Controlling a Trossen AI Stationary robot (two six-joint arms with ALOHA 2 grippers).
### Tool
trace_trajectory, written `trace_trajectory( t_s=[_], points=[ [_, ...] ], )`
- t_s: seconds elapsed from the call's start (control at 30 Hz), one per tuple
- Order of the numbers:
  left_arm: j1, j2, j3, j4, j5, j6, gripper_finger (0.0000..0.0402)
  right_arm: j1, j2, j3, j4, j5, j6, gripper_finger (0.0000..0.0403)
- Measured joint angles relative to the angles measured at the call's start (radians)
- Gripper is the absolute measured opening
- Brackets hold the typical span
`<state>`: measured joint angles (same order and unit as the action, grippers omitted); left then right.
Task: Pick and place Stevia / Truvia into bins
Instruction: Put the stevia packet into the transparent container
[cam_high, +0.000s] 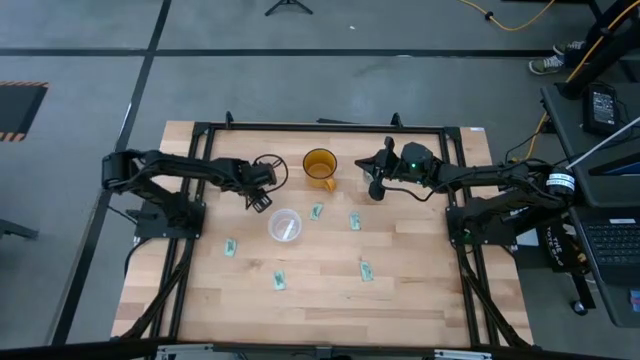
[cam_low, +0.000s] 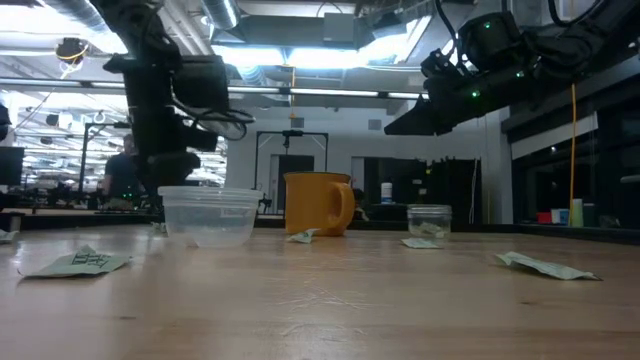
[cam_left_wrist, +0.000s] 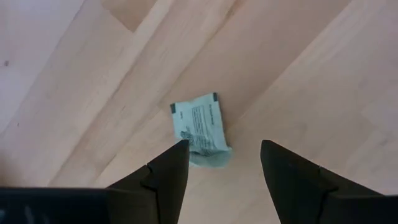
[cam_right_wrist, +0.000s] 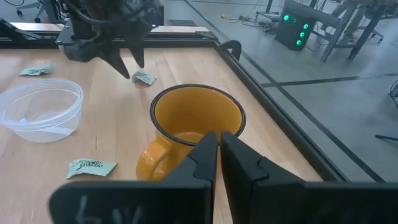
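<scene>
My left gripper will drop the packet into the wide whitish cup, so it will grab the packet by its crumpled end (cam_left_wrist: 210, 155) next.
Several pale green and white packets lie flat on the wooden table (cam_high: 317, 211) (cam_high: 355, 222) (cam_high: 230, 247) (cam_high: 279, 281) (cam_high: 367, 270). My left gripper (cam_high: 260, 203) (cam_left_wrist: 224, 146) is open and points down just over one more packet (cam_left_wrist: 200, 127) (cam_right_wrist: 144, 78), which lies mostly ahead of its fingertips. The wide whitish cup (cam_high: 285, 226) (cam_low: 210, 215) stands to the right of it. The narrow glassy cup (cam_low: 429, 221) stands right of the amber mug (cam_high: 320, 167) (cam_right_wrist: 196, 121). My right gripper (cam_high: 377, 192) (cam_right_wrist: 219, 149) is shut and empty, raised beside the mug.
The amber mug stands near the table's far edge between the two grippers. A black frame (cam_high: 320, 127) runs around the table. Bare wood lies along the near edge. A laptop (cam_high: 610, 250) and cables sit off the table's right side.
</scene>
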<state>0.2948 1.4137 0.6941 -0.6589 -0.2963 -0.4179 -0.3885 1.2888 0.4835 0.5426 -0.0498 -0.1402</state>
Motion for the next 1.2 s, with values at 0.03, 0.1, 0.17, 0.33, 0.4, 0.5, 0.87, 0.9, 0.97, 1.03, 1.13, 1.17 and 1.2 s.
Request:
trace_trajectory(
  t_s=[0.03, 0.1, 0.17, 0.33, 0.4, 0.5, 0.87, 0.9, 0.97, 1.03, 1.13, 1.17, 1.2],
  points=[
    [0.002, 0.008, 0.0, -0.003, 0.0, -0.008, 0.0194, 0.0, 0.0, 0.0, 0.0, 0.0, 0.0, 0.0025],
    [0.003, 0.021, 0.0, -0.004, -0.003, -0.014, 0.0194, 0.0, 0.0, 0.0, 0.0, 0.0, 0.0, 0.0025],
    [0.003, 0.034, 0.0, -0.004, -0.021, -0.014, 0.0194, 0.0, 0.0, 0.0, 0.0, 0.0, 0.0, 0.0025],
    [0.003, 0.063, 0.0, 0.001, -0.047, 0.002, 0.0194, 0.0, 0.0, 0.0, -0.001, 0.0, 0.0, 0.0025],
    [0.003, 0.072, 0.0, 0.0, -0.036, 0.017, 0.0194, 0.0, 0.0, 0.0, -0.001, 0.0, 0.0, 0.0026],
    [0.003, 0.081, 0.0, 0.004, -0.026, 0.018, 0.0194, 0.0, 0.0, 0.0, -0.001, 0.0, 0.0, 0.0026],
    [0.004, 0.083, 0.0, 0.005, -0.061, 0.013, 0.017, 0.0, 0.0, 0.0, -0.002, 0.0, 0.0, 0.0026],
    [0.004, 0.083, 0.0, 0.005, -0.06, 0.012, 0.0163, 0.0, 0.0, 0.0, -0.002, 0.0, 0.0, 0.0026],
    [0.004, 0.083, 0.0, 0.005, -0.05, 0.012, 0.0147, 0.0, 0.0, 0.0, -0.002, 0.0, 0.0, 0.0026],
    [0.004, 0.083, 0.0, 0.005, -0.035, 0.012, 0.0131, 0.0, 0.0, 0.0, -0.002, 0.0, 0.0, 0.0026],
    [0.004, 0.083, 0.0, 0.005, -0.006, 0.009, 0.0106, 0.0, 0.0, 0.0, -0.002, 0.0, 0.0, 0.0026],
    [0.004, 0.083, 0.0, 0.005, 0.0, 0.01, 0.0097, 0.0, 0.0, 0.0, -0.002, 0.0, 0.0, 0.0026],
    [0.004, 0.083, 0.0, 0.005, 0.0, 0.01, 0.0089, 0.0, 0.0, 0.0, -0.002, 0.0, 0.0, 0.0026]
  ],
)
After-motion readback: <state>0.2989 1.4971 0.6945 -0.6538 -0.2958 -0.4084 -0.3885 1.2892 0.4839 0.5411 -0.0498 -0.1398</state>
